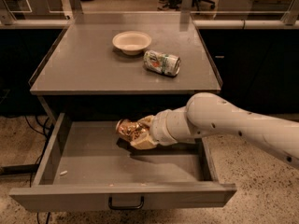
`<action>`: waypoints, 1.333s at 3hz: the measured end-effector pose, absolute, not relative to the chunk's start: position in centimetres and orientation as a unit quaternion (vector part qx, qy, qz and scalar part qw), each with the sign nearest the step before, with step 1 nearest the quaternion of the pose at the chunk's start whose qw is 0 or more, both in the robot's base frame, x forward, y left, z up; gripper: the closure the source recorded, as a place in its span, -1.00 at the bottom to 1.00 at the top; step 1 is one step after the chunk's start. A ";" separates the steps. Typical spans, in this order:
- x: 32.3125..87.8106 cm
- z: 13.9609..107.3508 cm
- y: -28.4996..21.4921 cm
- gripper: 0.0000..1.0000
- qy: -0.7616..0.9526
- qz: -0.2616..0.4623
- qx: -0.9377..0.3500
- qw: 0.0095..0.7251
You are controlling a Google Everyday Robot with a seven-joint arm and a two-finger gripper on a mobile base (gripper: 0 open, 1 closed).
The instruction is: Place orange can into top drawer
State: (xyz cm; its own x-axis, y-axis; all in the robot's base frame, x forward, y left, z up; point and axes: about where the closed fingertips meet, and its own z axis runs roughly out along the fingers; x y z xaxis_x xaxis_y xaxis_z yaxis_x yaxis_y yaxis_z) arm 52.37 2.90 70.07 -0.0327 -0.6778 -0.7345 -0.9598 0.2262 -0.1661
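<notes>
The orange can's lower edge is still above the shadow on the drawer's bottom, so I will lower the can before I open my gripper.
The orange can (127,129), dented, brownish-orange and gold, is held in my gripper (136,134), which is shut on it. The gripper reaches in from the right and holds the can low inside the open top drawer (122,196), over the middle of its back half, close to the drawer floor. The drawer is pulled fully out, with its flat grey front and dark pull handle (126,203) facing me.
On the grey tabletop (84,64) above the drawer lie a white bowl (131,42) and a white and green can (161,62) on its side. A small white scrap (63,173) lies on the drawer floor at the left. My white arm (233,125) crosses from the right.
</notes>
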 end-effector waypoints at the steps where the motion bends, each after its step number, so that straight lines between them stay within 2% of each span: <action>1: 52.5 67.6 3.6 1.00 0.692 0.193 -0.596 0.358; 4: 52.1 64.8 4.5 1.00 0.693 0.188 -0.604 0.346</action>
State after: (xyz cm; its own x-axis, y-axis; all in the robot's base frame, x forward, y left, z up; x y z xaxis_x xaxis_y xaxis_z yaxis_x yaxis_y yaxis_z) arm 52.05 4.47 64.78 -0.0297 -0.7072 -0.7064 -0.9671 0.1989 -0.1585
